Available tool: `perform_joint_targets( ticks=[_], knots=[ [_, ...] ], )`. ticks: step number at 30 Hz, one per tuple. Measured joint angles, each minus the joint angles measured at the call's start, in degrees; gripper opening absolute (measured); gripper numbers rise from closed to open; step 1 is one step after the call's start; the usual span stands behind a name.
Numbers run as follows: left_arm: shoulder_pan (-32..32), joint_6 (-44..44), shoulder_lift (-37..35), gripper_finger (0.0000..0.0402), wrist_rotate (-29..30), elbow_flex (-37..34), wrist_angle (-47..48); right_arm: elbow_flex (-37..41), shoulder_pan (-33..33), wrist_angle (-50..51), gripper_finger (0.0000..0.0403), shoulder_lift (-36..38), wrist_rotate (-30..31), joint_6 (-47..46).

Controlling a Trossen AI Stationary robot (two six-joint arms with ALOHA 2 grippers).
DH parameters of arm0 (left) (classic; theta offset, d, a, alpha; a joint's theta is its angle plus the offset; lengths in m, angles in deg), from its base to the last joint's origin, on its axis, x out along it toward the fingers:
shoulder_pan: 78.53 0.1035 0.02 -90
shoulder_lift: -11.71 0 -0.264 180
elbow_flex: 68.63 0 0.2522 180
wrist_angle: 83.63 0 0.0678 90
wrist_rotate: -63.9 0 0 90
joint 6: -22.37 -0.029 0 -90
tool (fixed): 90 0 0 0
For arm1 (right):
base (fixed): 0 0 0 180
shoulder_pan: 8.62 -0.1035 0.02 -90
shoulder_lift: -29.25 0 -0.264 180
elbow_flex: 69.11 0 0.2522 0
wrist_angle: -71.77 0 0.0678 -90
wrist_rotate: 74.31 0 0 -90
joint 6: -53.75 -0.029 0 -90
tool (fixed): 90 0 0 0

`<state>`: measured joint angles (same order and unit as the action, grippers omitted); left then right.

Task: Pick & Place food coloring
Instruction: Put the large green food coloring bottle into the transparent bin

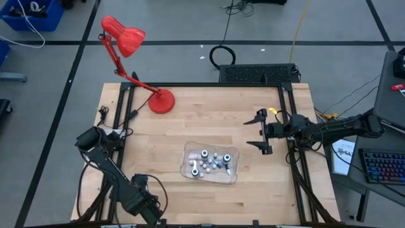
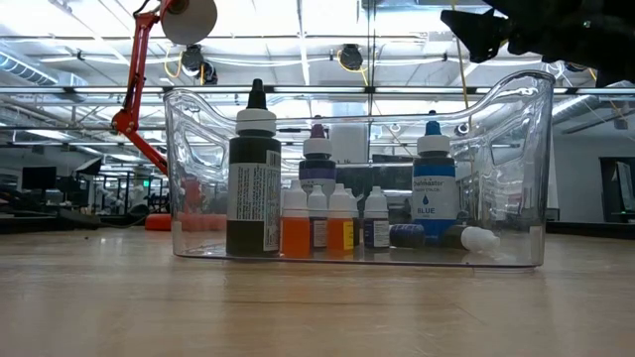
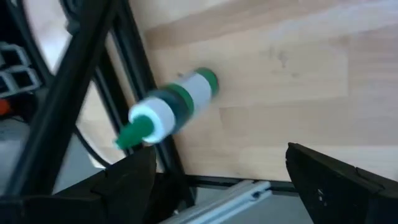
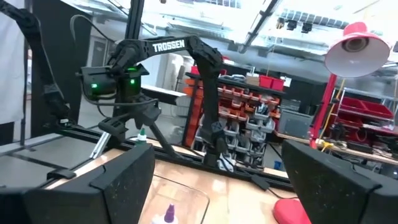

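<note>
My left gripper grabs the bottle by its body below the white collar (image 3: 186, 98) next, to move the green food coloring into the clear tray.
The clear tray (image 1: 190, 152) sits mid-table and holds several food coloring bottles (image 1: 209, 162). In the low view a dark green bottle (image 2: 254, 178), a purple one (image 2: 317, 164) and a blue one (image 2: 434, 183) stand in it among small bottles (image 2: 327, 220). My left gripper (image 3: 217, 171) is open at the table's near left corner, above a green-capped bottle (image 3: 174, 109). This bottle (image 4: 142, 134) also shows in the right wrist view. Whether it rests on the wood I cannot tell. My right gripper (image 1: 262, 133) hovers open, right of the tray.
A red desk lamp (image 1: 161, 101) stands on the far left part of the table. Black frame rails (image 3: 134, 68) run along the table's edges, one right beside the green-capped bottle. Bare wood lies left of and before the tray.
</note>
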<state>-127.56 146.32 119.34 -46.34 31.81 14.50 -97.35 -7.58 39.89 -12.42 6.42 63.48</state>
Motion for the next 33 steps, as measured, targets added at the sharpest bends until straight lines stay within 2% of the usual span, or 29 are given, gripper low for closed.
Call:
perform_joint_targets(
  ticks=[5,9,17,25,33],
  knots=[
    [0.94,-2.90,0.00,0.0353,-2.71,0.02,5.69,0.00,0.00,-0.05,0.0334,0.00,0.08,0.13],
    [1.27,-2.86,0.00,0.0353,-1.73,0.02,5.60,0.00,0.00,0.24,0.0334,0.00,0.10,0.14],
    [-0.55,2.16,0.00,0.0353,-4.75,-2.24,5.56,0.00,0.00,1.59,0.0334,0.00,0.12,0.14],
    [-1.40,4.70,0.00,0.0353,-1.16,-6.48,-0.49,0.00,0.00,1.76,0.0334,0.00,0.12,-0.23],
    [-1.41,0.42,0.00,0.0353,-0.23,-9.00,-4.80,0.00,0.00,1.74,0.0334,0.00,0.06,-0.25]
  ],
)
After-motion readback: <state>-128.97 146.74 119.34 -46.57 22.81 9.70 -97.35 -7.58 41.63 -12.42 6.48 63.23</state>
